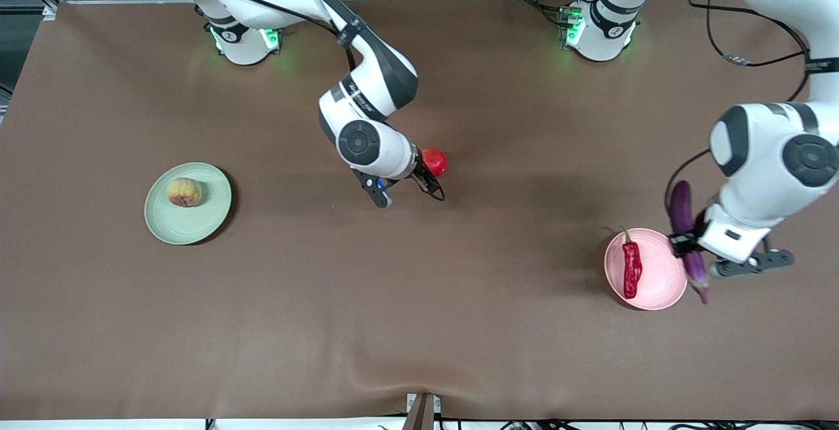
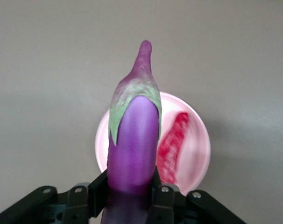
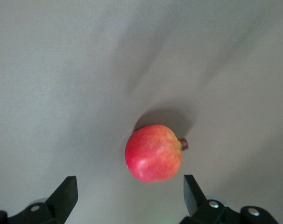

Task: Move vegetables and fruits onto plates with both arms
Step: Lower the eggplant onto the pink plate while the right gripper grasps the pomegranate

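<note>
The purple eggplant [image 1: 683,210] hangs above the pink plate's edge [image 1: 668,292]. My left gripper should keep hold of the eggplant and lower it about 16 cm first, as it is too early to let go.
My left gripper [image 1: 688,246] [image 2: 130,186] is shut on the long purple eggplant [image 1: 683,210] [image 2: 134,140] and holds it in the air over the edge of the pink plate [image 1: 662,286] [image 2: 197,154]. The red chili pepper [image 1: 631,266] [image 2: 173,147] lies on that plate. At the right arm's end of the table the peach [image 1: 184,192] rests on the green plate [image 1: 190,227]. The round red pomegranate [image 1: 435,160] [image 3: 153,152] sits on the table's middle. Just above it hangs my right gripper [image 1: 425,169] [image 3: 130,191], open, its fingers [image 3: 67,191] wide apart and not touching the fruit.
A brown mat [image 1: 419,325] covers the whole table. The two arm bases [image 1: 242,40] [image 1: 600,30] stand along the edge farthest from the front camera. A black cable [image 1: 754,59] hangs by the left arm.
</note>
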You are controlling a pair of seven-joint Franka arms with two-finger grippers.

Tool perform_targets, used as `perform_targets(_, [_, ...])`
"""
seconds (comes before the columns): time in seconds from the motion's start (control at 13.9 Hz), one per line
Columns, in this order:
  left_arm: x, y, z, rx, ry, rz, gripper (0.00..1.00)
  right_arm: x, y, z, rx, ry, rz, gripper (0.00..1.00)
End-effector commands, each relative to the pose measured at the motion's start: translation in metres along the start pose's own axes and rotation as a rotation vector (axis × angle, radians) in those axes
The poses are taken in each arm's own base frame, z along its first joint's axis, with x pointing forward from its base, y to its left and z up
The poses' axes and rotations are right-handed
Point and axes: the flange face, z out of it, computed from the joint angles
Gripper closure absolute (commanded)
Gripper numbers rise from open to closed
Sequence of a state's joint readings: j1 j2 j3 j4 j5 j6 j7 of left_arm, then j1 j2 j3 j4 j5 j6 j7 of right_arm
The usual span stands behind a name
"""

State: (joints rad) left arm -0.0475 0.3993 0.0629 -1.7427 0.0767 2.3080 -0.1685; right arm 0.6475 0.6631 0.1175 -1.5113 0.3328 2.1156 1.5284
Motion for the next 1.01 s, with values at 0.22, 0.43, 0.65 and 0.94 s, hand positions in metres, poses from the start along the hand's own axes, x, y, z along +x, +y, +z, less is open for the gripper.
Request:
perform_targets(0.22, [0.043,0.010,0.069,0.013,-0.014,0.030,1.00,-0.025,0.015,0.044,-0.027,0.063,0.032,0.00])
perform_targets(0.43, [0.037,0.001,0.100,0.021,-0.054,0.039,1.00,-0.031,0.019,0.073,0.018,0.072,0.045,0.00])
perform_targets(0.65, [0.031,0.001,0.121,0.028,-0.083,0.049,1.00,-0.034,0.023,0.089,-0.007,0.106,0.011,0.43])
perform_targets(0.94, [0.024,0.003,0.147,0.034,-0.108,0.057,1.00,-0.023,0.016,0.065,-0.024,0.144,-0.019,1.00])
